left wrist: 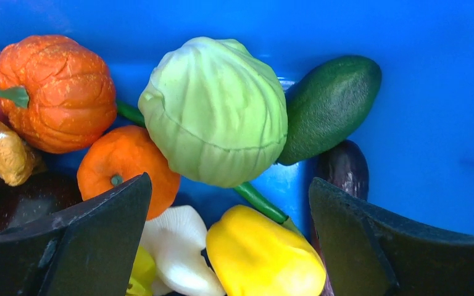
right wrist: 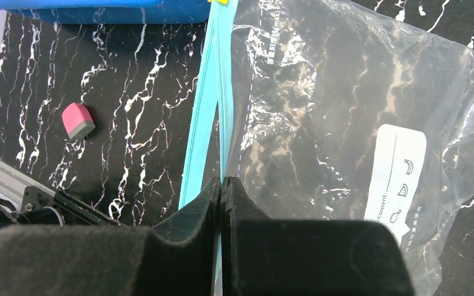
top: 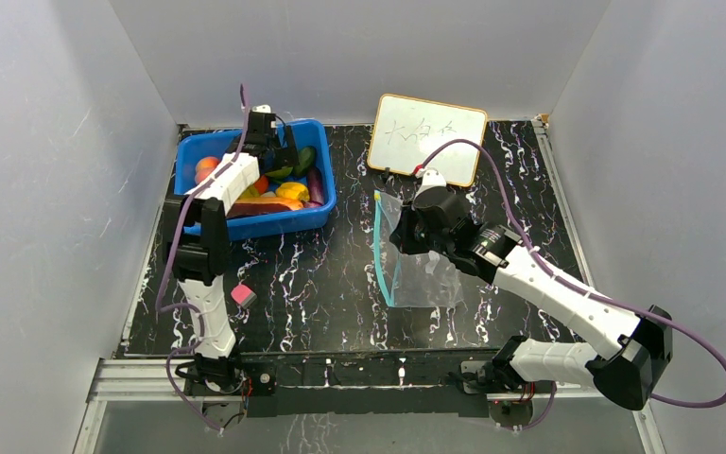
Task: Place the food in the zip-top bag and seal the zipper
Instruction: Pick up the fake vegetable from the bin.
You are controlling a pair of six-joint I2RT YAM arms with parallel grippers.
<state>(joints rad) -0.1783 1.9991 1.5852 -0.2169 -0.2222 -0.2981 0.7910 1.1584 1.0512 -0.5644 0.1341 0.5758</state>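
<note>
I need to reach the pale green cabbage with my left gripper and grab it across its opposite sides. The body of the cabbage can then go into the zip-top bag [top: 430,279].
The food lies in a blue bin [top: 326,203]. In the left wrist view I see a pale green cabbage [left wrist: 216,111], a dark green avocado [left wrist: 330,105], an orange pumpkin [left wrist: 55,92], a small orange [left wrist: 123,163] and a yellow pepper [left wrist: 265,259]. My left gripper [left wrist: 229,188] is open and empty, just above the cabbage; it hangs over the bin [top: 269,142]. The zip-top bag [top: 430,279] lies at centre right, empty, with its zipper [top: 379,251] on the left side. My right gripper [right wrist: 222,182] is shut on one lip of the zipper [right wrist: 205,111] of the bag [right wrist: 345,117], which holds the mouth a little apart.
A whiteboard [top: 427,137] leans at the back, right of the bin. A small pink cube [top: 243,294] lies on the table near the left arm and shows in the right wrist view [right wrist: 77,120]. White walls enclose the black marbled table [top: 321,284].
</note>
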